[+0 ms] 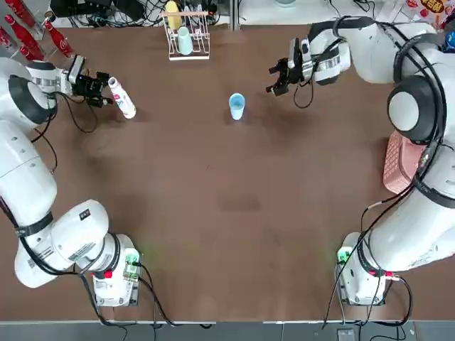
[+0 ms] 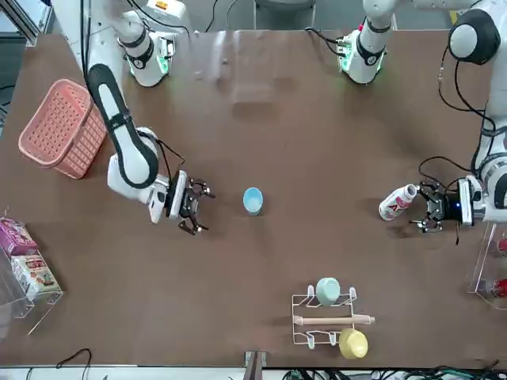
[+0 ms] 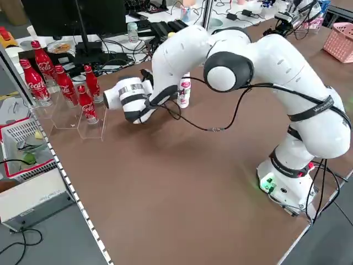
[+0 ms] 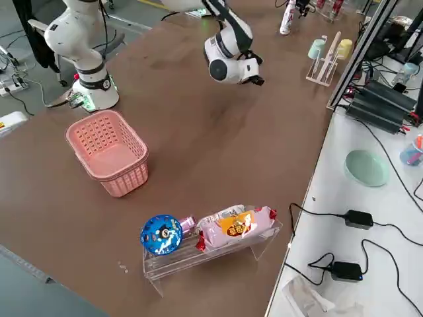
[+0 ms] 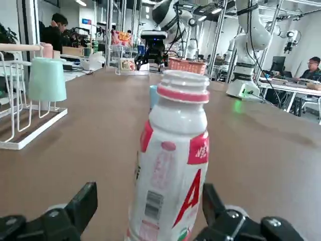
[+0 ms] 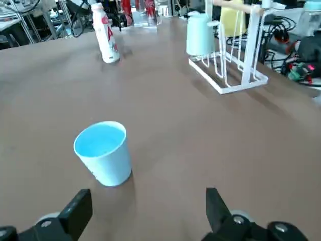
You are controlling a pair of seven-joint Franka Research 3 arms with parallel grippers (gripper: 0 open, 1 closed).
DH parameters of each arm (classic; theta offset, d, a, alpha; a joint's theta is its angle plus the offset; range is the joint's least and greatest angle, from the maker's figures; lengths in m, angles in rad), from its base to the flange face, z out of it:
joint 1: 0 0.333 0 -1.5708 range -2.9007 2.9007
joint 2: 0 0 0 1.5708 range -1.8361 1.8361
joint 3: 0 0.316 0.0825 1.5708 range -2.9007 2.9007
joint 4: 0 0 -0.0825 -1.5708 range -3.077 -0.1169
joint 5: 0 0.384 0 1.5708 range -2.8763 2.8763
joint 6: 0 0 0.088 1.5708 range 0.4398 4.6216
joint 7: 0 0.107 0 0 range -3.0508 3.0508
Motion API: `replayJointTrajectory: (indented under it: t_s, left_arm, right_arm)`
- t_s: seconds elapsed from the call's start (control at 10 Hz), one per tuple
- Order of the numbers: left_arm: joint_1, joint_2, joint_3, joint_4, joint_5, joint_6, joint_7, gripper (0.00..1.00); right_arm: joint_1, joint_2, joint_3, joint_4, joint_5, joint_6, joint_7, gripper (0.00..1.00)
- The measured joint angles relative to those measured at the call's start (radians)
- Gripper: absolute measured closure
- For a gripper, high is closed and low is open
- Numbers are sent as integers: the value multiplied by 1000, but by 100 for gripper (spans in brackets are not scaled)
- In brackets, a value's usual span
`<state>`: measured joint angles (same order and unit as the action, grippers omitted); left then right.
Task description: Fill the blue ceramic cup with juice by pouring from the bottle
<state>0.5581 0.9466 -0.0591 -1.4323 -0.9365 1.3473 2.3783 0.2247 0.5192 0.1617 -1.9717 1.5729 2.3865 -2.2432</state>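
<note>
The bottle's opening stays free to fill the cup if I hold the bottle lower down. My left gripper needs to grab the bottle by its labeled lower body (image 2: pixel 390 208).
The bottle (image 1: pixel 123 98), slim and white with a red-marked label, stands upright at the table's far left. My left gripper (image 1: pixel 106 91) is level with it, its fingers open on either side of the bottle's (image 5: pixel 173 165) lower body, one finger (image 5: pixel 85 206) clearly apart from it. The blue ceramic cup (image 1: pixel 237 106) stands upright near the far middle of the table, its pale inside showing (image 6: pixel 104 153). To the right of the cup hangs my right gripper (image 1: pixel 276 79), open with nothing between its fingers and pointed at the cup.
A white wire rack (image 1: pixel 186 39) with a mint cup and a yellow one stands at the far edge. A pink basket (image 1: pixel 402 160) sits at the right edge. Red cola bottles (image 1: pixel 28 35) line the far left corner. A clear tray of snacks (image 4: pixel 218 234) lies beyond the basket.
</note>
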Motion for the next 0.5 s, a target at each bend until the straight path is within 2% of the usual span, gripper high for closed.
replayJointTrajectory:
  t_s: [0.5]
  left_arm:
    - [-13,2,-43,-60,0,-1,32,4]
  right_arm:
    - [89,66,1,-1,85,83,-40,0]
